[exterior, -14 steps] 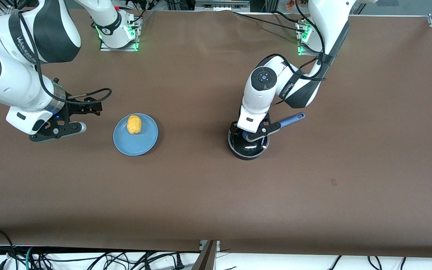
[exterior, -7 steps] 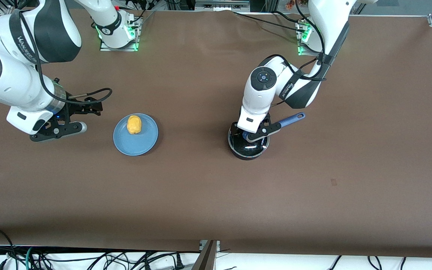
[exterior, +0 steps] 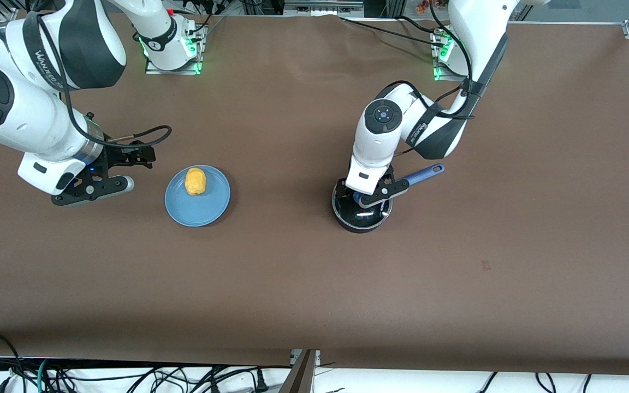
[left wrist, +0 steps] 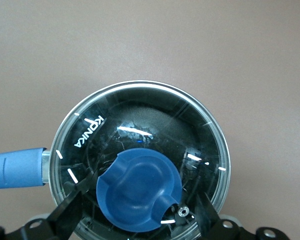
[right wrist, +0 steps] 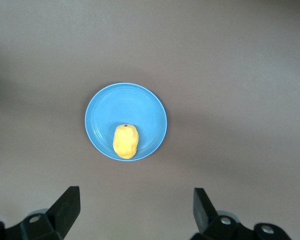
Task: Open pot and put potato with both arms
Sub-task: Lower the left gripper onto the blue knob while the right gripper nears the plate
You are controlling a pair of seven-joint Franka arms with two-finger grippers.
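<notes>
My left gripper's fingers are on either side of the blue knob point(left wrist: 137, 192), so my left gripper closes next. Closing now would catch the knob.
The black pot point(exterior: 361, 214) stands mid-table with its blue handle point(exterior: 426, 173) pointing toward the left arm's end. Its glass lid point(left wrist: 140, 120) is on, with the blue knob point(left wrist: 137, 192) in the middle. My left gripper point(exterior: 369, 197) is low over the lid, open, its fingers point(left wrist: 67, 215) on either side of the knob with a small gap each side. The yellow potato point(exterior: 195, 181) lies on a light-blue plate point(exterior: 205, 210). My right gripper point(exterior: 93, 188) is open and empty over bare table, beside the plate toward the right arm's end. The potato point(right wrist: 125, 142) also shows in the right wrist view.
Brown table cloth point(exterior: 314, 284) all round. Both arm bases point(exterior: 172, 52) stand at the table edge farthest from the front camera. Cables hang below the edge nearest the camera.
My right arm has shifted a little toward the plate. My left gripper has stayed over the lid knob, and the pot and potato have not moved.
</notes>
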